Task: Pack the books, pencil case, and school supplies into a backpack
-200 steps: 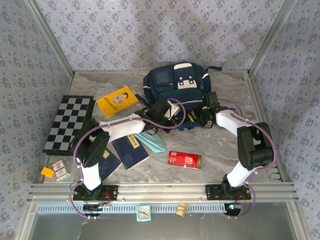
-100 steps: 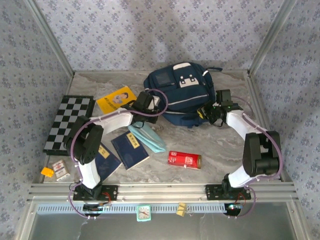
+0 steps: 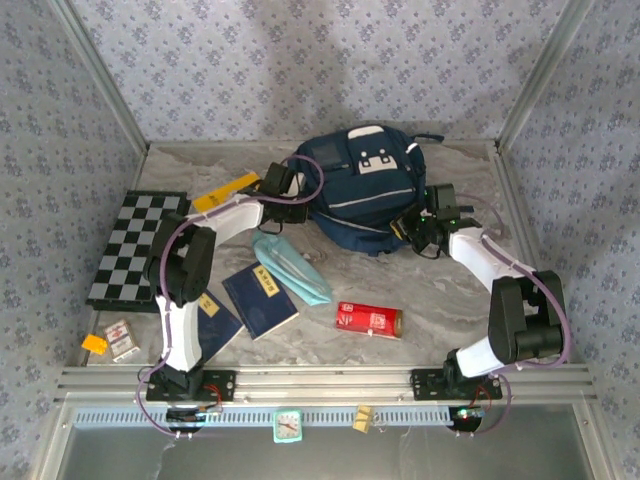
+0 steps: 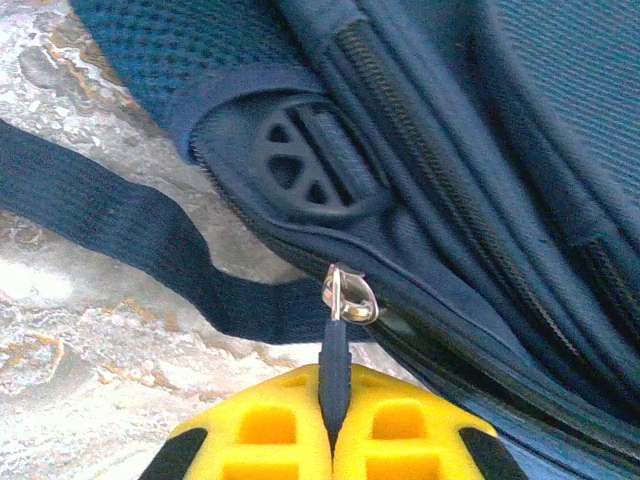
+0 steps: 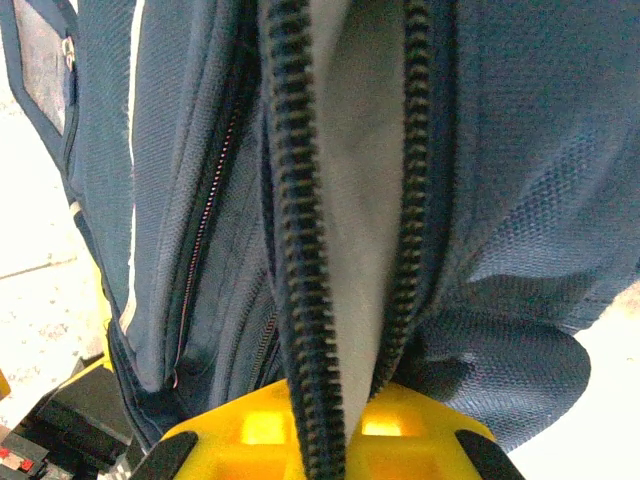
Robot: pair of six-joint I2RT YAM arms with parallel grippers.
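My left gripper should open now. The metal slider (image 4: pixel 350 296) is on the zipper close by the buckle, so the dark zipper pull would rest there.
The navy backpack (image 3: pixel 362 188) lies at the back middle of the table. My left gripper (image 3: pixel 283 186) is at its left side, shut on the dark zipper pull (image 4: pixel 334 368) below the metal slider (image 4: pixel 350 296). My right gripper (image 3: pixel 420 226) is at the bag's right side, shut on the opened zipper edge (image 5: pixel 297 260), with grey lining (image 5: pixel 350 190) showing between the teeth rows. The yellow book (image 3: pixel 226 192) is half hidden by the left arm. Two navy books (image 3: pixel 260 298) (image 3: pixel 214 322) lie near the front left. The pale blue pencil case (image 3: pixel 291 268) and the red box (image 3: pixel 369 319) lie in front of the bag.
A chessboard (image 3: pixel 135 248) lies at the left edge. Small cards (image 3: pixel 122 338) and an orange piece (image 3: pixel 94 344) sit at the front left corner. A dark strap (image 4: pixel 120 225) trails on the marble beside the bag. Patterned walls close in three sides.
My left gripper has travelled back and left along the backpack's side with the zipper pull in it, and its arm now covers more of the yellow book. The right gripper has barely shifted.
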